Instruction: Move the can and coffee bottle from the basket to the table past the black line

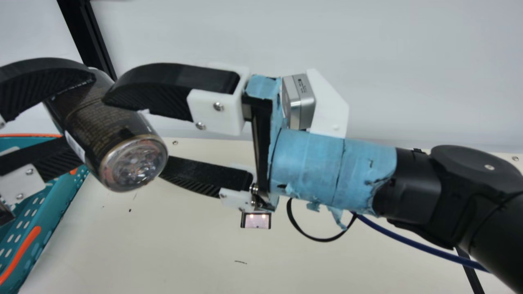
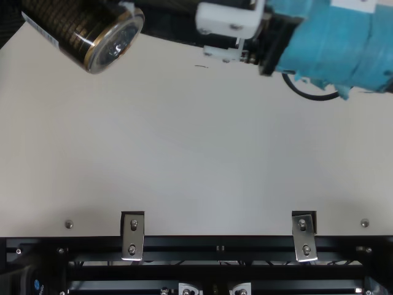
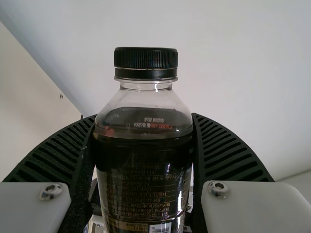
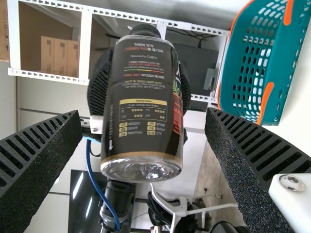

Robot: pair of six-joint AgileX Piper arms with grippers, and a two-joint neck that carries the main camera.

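Observation:
The robot's right gripper should move the coffee bottle past the black line, so it should reach the bottle and grip its lower body [image 1: 103,134] [image 4: 142,128] near the clear base.
In the main view the dark coffee bottle [image 1: 102,118] hangs tilted above the table, its clear base toward the camera. My left gripper [image 1: 86,118] grips it from the left. My right gripper [image 1: 135,134] stands open at the bottle's other side, its fingers spread. The left wrist view shows the black-capped bottle [image 3: 143,179] upright between the pads of my left gripper [image 3: 144,119], both pressed to its sides. In the right wrist view the bottle [image 4: 143,107] is between the open fingers of my right gripper [image 4: 143,115], with gaps on both sides.
The teal basket [image 1: 41,228] with orange trim stands at the main view's left edge, on the cream table [image 1: 163,245]. A black post [image 1: 88,36] rises behind. A dark blue cable [image 1: 421,245] hangs below my right arm.

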